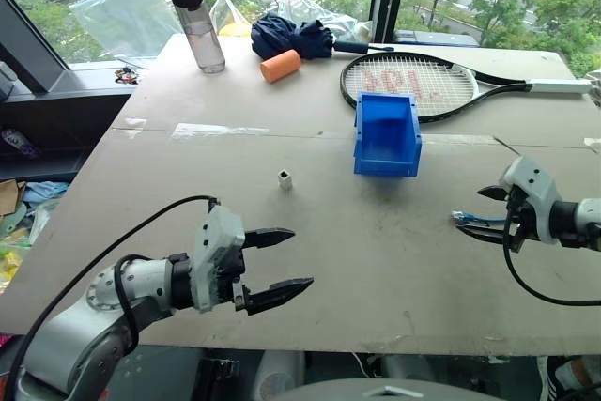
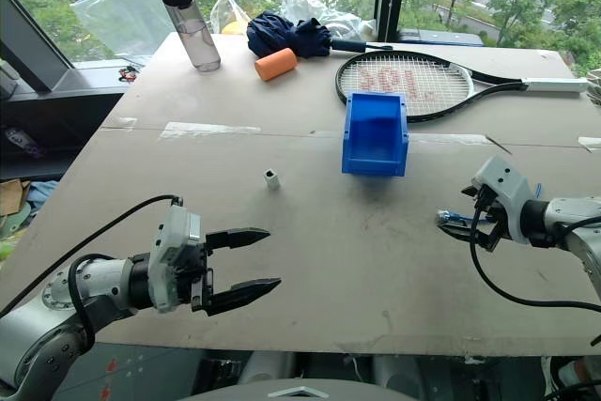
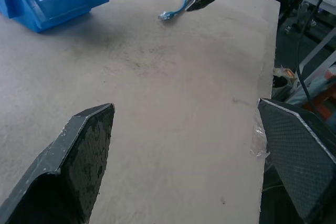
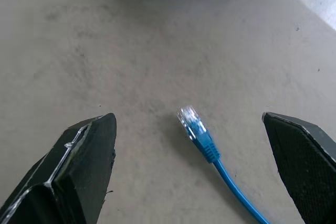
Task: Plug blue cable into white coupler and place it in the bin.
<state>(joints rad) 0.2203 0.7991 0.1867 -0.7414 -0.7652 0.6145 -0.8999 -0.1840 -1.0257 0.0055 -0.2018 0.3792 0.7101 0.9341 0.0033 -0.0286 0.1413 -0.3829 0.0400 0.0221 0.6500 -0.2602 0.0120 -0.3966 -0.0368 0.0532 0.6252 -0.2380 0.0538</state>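
The thin cord [image 4: 236, 189] lies on the table behind the plug. To plug the blue cable in, my right gripper should next hold it by its thicker ribbed boot [image 4: 208, 148].
The blue cable [image 4: 210, 153] lies on the grey table at the right, its clear plug [image 4: 190, 119] pointing toward the middle. My right gripper [image 1: 477, 213] hovers over that plug end, open, with a finger on either side and neither touching it. The white coupler [image 1: 285, 178] stands alone mid-table, left of the blue bin [image 1: 385, 164], which sits further back with its open side facing me. My left gripper [image 1: 300, 258] is open near the table's front edge, empty, pointing right, well short of the coupler. In the left wrist view the bin [image 3: 52, 3] and cable [image 3: 176, 6] show beyond my fingers.
At the back of the table are a water bottle [image 1: 199, 30], an orange cylinder [image 1: 280, 65], a folded dark blue umbrella [image 1: 291, 37] and a tennis racket [image 1: 413, 84] just behind the bin. The table's front edge [image 1: 376, 345] runs close below my left gripper.
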